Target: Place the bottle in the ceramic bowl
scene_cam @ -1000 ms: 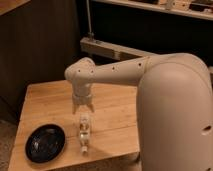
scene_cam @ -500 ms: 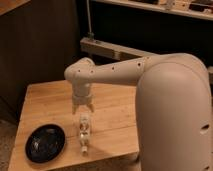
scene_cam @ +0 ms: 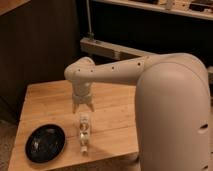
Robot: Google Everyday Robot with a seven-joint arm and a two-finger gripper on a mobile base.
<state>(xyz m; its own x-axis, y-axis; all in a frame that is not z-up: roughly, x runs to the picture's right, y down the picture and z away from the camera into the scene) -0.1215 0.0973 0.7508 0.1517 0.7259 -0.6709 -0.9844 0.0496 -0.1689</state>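
Note:
The robot's gripper will next place the bottle in the ceramic bowl [scene_cam: 45,143], so it will grab the bottle by its base end [scene_cam: 85,119].
The bottle [scene_cam: 84,132], small and whitish with a tan band, rests on the wooden table [scene_cam: 50,102] near its front edge, its long side pointing towards the front. The ceramic bowl [scene_cam: 45,143], shallow and glossy black, sits at the table's front left, a short gap left of the bottle. My gripper [scene_cam: 83,108] points down from the white arm [scene_cam: 115,72], just behind the bottle's far end. Its fingers stand apart, open, with nothing between them.
The robot's large white body [scene_cam: 172,115] fills the right side, over the table's right edge. A dark wall and a metal shelf frame [scene_cam: 107,48] stand behind the table. Bare wood lies to the left and behind the gripper.
The gripper has not moved. The bottle and bowl have not moved.

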